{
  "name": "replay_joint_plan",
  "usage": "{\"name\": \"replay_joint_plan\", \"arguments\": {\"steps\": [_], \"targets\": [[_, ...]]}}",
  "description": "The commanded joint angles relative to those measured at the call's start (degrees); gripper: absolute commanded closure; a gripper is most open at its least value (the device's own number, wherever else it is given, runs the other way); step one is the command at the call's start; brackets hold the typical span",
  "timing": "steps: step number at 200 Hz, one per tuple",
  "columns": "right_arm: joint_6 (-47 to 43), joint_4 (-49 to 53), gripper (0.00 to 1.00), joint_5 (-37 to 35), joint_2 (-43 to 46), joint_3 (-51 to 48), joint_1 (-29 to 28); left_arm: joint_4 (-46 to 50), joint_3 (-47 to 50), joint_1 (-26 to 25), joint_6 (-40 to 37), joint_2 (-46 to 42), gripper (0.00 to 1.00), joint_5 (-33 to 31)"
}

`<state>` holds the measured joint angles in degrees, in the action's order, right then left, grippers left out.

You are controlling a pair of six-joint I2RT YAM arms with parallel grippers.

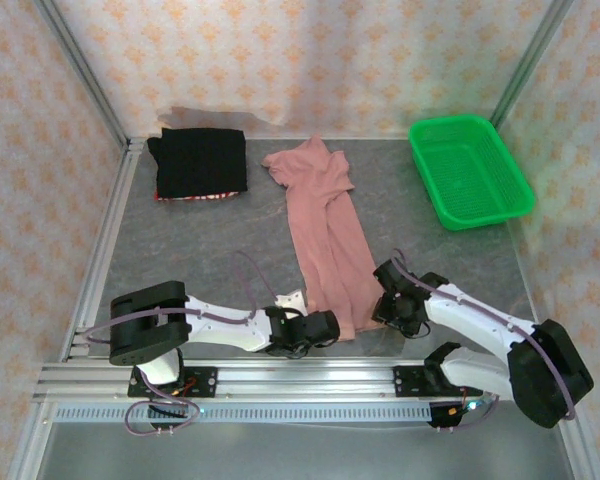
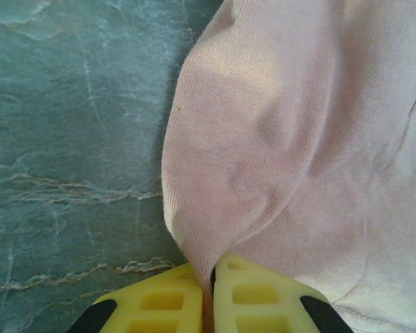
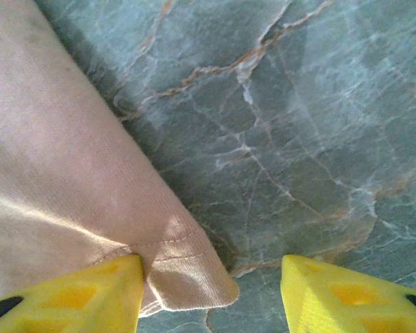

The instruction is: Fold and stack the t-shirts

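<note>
I need to fold the hem end evenly over, so my right gripper should grab the dusty-pink t-shirt's free hem corner (image 3: pixel 197 282), opposite my left gripper's corner.
The dusty-pink t-shirt (image 1: pixel 325 235) lies as a long folded strip down the middle of the table. Its near left corner (image 2: pixel 263 159) is pinched between the yellow fingers of my left gripper (image 1: pixel 325 328), which is shut on the cloth. My right gripper (image 1: pixel 392 300) stands open at the strip's near right corner (image 3: pixel 173 270). Its left finger (image 3: pixel 90 291) touches the hem and its right finger (image 3: pixel 347 291) is over bare table. The black t-shirt (image 1: pixel 201 163) lies folded at the back left, a red edge showing along its near side.
A green mesh basket (image 1: pixel 468 170) stands at the back right. A metal frame rail (image 1: pixel 100 250) runs along the left edge of the grey marbled table (image 1: pixel 210 250). Patterned walls close the back and sides.
</note>
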<state>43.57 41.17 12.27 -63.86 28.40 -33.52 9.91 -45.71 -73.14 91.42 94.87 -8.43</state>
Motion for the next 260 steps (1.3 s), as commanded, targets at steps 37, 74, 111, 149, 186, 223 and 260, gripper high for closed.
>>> {"name": "replay_joint_plan", "arguments": {"steps": [37, 74, 111, 149, 186, 223, 260], "targets": [[1.48, -12.36, 0.77, 2.07, -3.71, -1.62, 0.09, 3.69, 1.16, -0.25, -1.4, -3.14, 0.94, -4.66], [0.22, -8.29, 1.0, 4.55, -1.53, 0.98, -0.05, 9.35, -2.5, -0.42, -6.71, -4.31, 0.98, -3.9], [3.74, 2.04, 1.0, 6.09, 7.81, 1.14, -1.2, 15.62, 0.82, -1.52, -4.56, -10.6, 1.0, -4.88], [14.36, 4.78, 1.0, 6.78, 16.21, -0.76, -9.58, 20.1, 0.29, -4.52, -3.61, -14.56, 1.0, -4.36], [20.2, 7.42, 1.0, 4.69, 19.2, 1.99, -17.58, 22.32, 3.06, -9.97, 6.26, -17.31, 1.0, -5.67], [20.7, 8.39, 1.0, 4.55, 17.96, 6.42, -20.04, 25.82, 1.96, -11.49, 9.04, -22.29, 1.0, -8.39], [17.19, 10.6, 1.0, 1.36, 14.69, 15.07, -19.46, 27.09, 1.14, -8.5, 7.19, -29.5, 1.0, -11.52]]}}
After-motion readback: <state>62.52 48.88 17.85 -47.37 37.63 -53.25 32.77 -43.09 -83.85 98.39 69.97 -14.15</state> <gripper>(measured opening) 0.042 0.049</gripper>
